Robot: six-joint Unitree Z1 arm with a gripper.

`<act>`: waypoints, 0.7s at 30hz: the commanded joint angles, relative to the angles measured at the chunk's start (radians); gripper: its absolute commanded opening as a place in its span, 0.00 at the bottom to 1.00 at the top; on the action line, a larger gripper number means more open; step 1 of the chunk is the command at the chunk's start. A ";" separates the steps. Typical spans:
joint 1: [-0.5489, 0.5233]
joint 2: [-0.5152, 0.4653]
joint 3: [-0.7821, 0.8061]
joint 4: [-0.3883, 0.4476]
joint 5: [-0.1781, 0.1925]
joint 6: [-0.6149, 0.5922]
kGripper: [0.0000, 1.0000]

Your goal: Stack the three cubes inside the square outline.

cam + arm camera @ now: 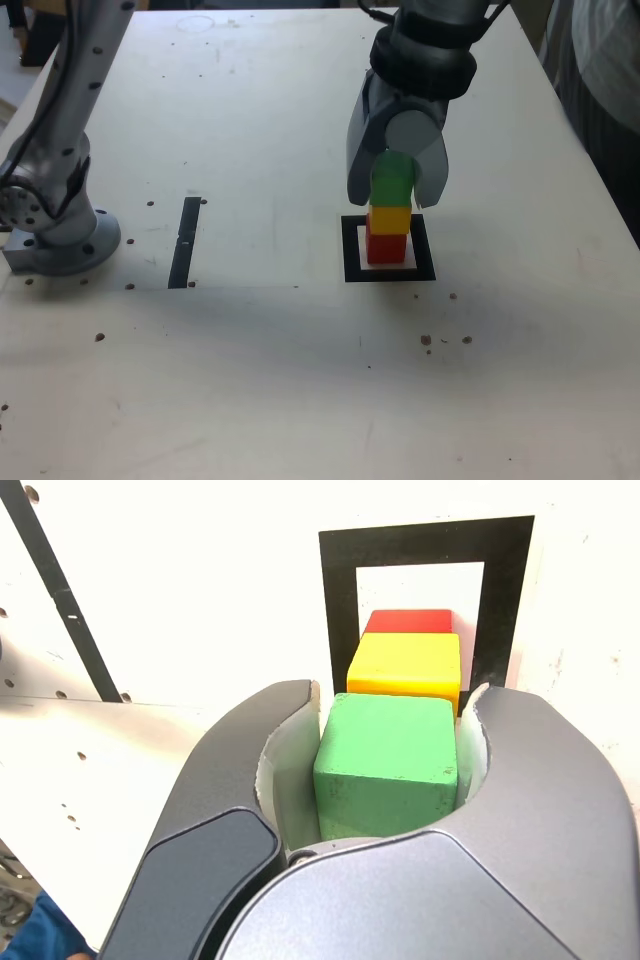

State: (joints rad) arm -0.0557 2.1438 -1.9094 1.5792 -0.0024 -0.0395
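Note:
The green cube's bottom meets the yellow cube's top in the exterior view, so the green cube would stand and it is time for my gripper to open.
A red cube stands in the white centre of the black square outline, with a yellow cube on top of it. The green cube is at the top of the stack, its underside meeting the yellow cube, and my gripper is shut on it from above. The wrist view looks down on the green cube between my gripper's two grey fingers. Beyond it show the yellow cube, a strip of the red cube and the square outline.
A narrow black strip lies on the white table at the exterior view's left, near the arm's grey base. Grey, folded sheeting hangs by the table's right edge. Small dark specks dot the tabletop.

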 commanded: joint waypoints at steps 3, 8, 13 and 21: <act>0.003 0.004 0.000 0.005 -0.007 0.003 0.45; 0.005 0.002 0.003 0.005 -0.008 0.003 0.73; 0.010 -0.001 0.006 0.008 0.001 0.003 0.94; 0.011 -0.020 0.004 0.010 0.017 0.002 0.99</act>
State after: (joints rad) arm -0.0457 2.1414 -1.9049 1.5793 0.0103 -0.0381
